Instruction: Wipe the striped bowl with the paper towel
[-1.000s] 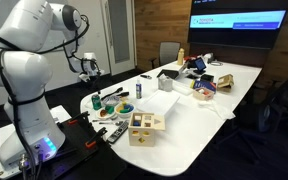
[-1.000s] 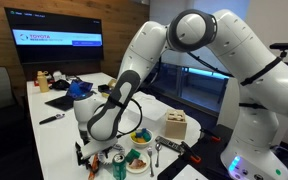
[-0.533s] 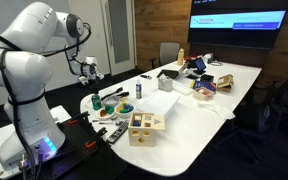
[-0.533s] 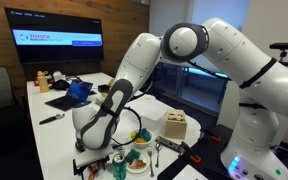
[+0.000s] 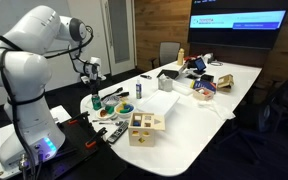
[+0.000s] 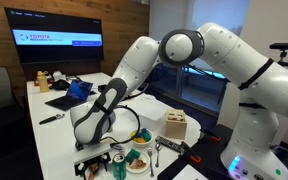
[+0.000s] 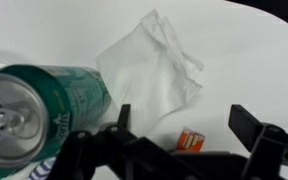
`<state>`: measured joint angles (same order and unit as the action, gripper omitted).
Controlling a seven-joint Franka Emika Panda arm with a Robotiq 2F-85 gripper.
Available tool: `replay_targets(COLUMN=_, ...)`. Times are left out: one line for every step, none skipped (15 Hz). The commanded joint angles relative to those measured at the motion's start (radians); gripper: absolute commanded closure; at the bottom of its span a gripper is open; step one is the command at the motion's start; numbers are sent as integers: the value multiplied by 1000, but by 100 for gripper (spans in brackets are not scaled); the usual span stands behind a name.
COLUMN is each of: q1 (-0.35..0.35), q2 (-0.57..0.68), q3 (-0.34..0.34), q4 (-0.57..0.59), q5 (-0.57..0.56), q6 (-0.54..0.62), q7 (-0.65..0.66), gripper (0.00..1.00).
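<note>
The wide part of the white paper towel should stay free to wipe the striped bowl, so my gripper will reach the paper towel and grab its near edge, beside the green can (image 7: 39,108).
The white paper towel (image 7: 149,65) lies crumpled flat on the white table; it also shows in an exterior view (image 5: 164,102). A green can (image 7: 39,108) lies or stands just left of it in the wrist view and stands upright in an exterior view (image 5: 141,88). A small bowl with blue stripes (image 5: 124,107) sits near the table's end. My gripper (image 7: 184,125) is open and empty, hovering above the table short of the towel. It shows at the table's end in both exterior views (image 5: 92,72) (image 6: 92,152).
A small orange item (image 7: 191,139) lies on the table between my fingers' line of sight. A wooden box (image 5: 144,127) stands at the table's near edge. Tools and small objects (image 5: 106,112) crowd the table's end. A laptop and clutter (image 5: 196,66) lie farther along.
My arm has swung a little toward the table; the gripper has shifted toward the can and towel and stayed open.
</note>
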<state>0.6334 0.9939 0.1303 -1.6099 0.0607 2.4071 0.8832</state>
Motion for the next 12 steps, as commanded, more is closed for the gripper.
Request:
replay_targets(q1=-29, q2=44, q3=23, q4=85, q5=32, q6=-110, q7=-29, gripper=0)
replay_targets(q1=-27, q2=56, q3=20, q4=106, q5=27, q6=-143, q7=-23, gripper=0)
replay_targets(q1=-25, q2=70, q3=15, q4=129, q5=21, q6=-172, q7=-19, gripper=0)
replay_targets(q1=-21, q2=84, q3=9, q4=150, q5=15, q6=-199, q7=-14, gripper=0)
replay_targets(q1=-20, q2=96, q3=8, q4=170, q5=13, q6=-223, q7=-10, gripper=0)
replay_targets(q1=-18, q2=110, q3=6, q4=192, q5=11, q6=-244, q7=-7, gripper=0)
replay_targets(q1=-16, q2=124, q3=5, q4=212, q5=7, q6=-260, q7=-11, gripper=0)
replay_targets(q1=-15, q2=138, q3=3, q4=233, q5=6, q6=-278, q7=-9, gripper=0)
replay_targets(q1=-16, q2=155, q3=5, q4=259, q5=5, q6=-291, q7=-14, gripper=0)
replay_targets(q1=-15, q2=170, q3=4, q4=281, q5=3, q6=-301, q7=-16, gripper=0)
replay_targets(q1=-14, q2=185, q3=4, q4=302, q5=3, q6=-309, q7=-16, gripper=0)
replay_targets(q1=-13, q2=198, q3=4, q4=321, q5=5, q6=-320, q7=-12, gripper=21)
